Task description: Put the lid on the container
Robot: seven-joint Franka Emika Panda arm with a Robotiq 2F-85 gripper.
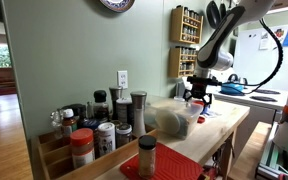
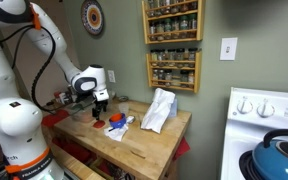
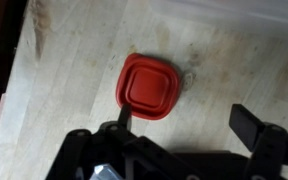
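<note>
I should next put the red lid on the container, so I should pick up the red lid (image 3: 149, 88) with my gripper from above by two opposite side edges. I should keep it flat with its bottom free.
The lid (image 3: 149, 88) is red, square with rounded corners, and lies flat on the wooden counter. In the wrist view my gripper (image 3: 184, 125) is open above it, with the left finger at the lid's near edge and the right finger well off to the side over bare wood. In an exterior view the gripper (image 2: 101, 104) hangs just above the small red lid (image 2: 99, 124). The container (image 1: 174, 118) is a large rounded clear tub with something pale inside. It stands open on the counter beside the gripper (image 1: 199, 96) and also shows in the other exterior view (image 2: 159, 110).
Several spice jars (image 1: 99, 125) crowd one end of the counter, by a red mat (image 1: 169, 167). A red and blue item (image 2: 117, 122) lies next to the lid. Wall spice racks (image 2: 172, 45) hang behind. A stove with a blue kettle (image 2: 279, 160) stands beside the counter.
</note>
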